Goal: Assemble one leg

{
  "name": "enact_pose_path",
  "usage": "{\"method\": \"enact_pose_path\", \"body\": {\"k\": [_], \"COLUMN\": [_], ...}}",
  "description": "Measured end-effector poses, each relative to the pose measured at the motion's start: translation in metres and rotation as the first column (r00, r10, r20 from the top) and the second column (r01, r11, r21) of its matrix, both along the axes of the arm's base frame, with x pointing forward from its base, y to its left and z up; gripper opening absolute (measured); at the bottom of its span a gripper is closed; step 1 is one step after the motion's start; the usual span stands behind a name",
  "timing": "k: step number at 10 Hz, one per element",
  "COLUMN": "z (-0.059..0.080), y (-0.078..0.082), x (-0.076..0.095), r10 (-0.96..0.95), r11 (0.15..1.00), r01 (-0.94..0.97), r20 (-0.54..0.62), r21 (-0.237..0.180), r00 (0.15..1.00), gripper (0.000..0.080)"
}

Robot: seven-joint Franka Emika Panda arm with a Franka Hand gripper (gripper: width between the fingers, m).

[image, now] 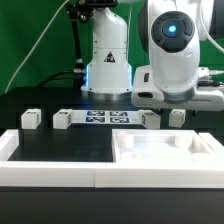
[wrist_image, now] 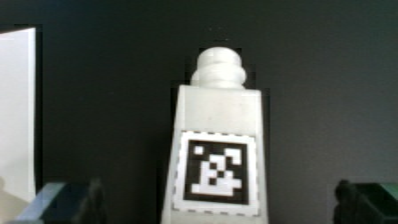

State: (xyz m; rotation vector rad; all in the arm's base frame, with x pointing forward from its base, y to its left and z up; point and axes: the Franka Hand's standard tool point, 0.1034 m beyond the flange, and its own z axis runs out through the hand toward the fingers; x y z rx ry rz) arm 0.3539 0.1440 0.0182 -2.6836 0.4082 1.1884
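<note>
The white leg should be grabbed next by its square tagged end [wrist_image: 217, 198], so that the leg's rounded peg stays free.
In the wrist view a white leg [wrist_image: 217, 140] lies on the black table. Its rounded peg end points away from me and its marker tag faces up. My gripper [wrist_image: 217, 206] is open. Its dark fingertips [wrist_image: 71, 200] stand wide on either side of the leg's near end, not touching it. In the exterior view my hand [image: 176, 96] hangs low over the back right of the table, just above two legs [image: 178, 116] [image: 150, 118]. Two more legs [image: 31, 118] [image: 62, 118] lie at the back left. I cannot see the fingers in the exterior view.
The marker board [image: 105, 118] lies at the back centre. A large flat white tray-like piece [image: 165, 158] sits at the front right, and its edge shows in the wrist view [wrist_image: 15, 100]. Long white border walls [image: 50, 172] run along the front. The robot base [image: 108, 65] stands behind.
</note>
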Motion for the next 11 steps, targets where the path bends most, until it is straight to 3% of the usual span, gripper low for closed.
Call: {"method": "enact_pose_path", "body": {"k": [4,6,7,8,11], "z": [-0.0095,-0.0098,-0.0098,-0.0098,-0.0098], "y": [-0.0008,-0.0008,-0.0008,-0.0008,-0.0009], "x": [-0.0053,-0.0052,-0.0052,-0.0053,-0.0054], "r10": [-0.003,-0.003,-0.003,-0.003,-0.003], "r11": [1.0,1.0,1.0,1.0,1.0], "r01": [0.003,0.003,0.003,0.003,0.003], "r20": [-0.001,-0.001,-0.001,-0.001,-0.001], "r21": [-0.008,-0.007,-0.007,-0.007,-0.007], "r00": [1.0,1.0,1.0,1.0,1.0], "gripper": [0.0649,0.0398,0.0398,0.029,0.029]}}
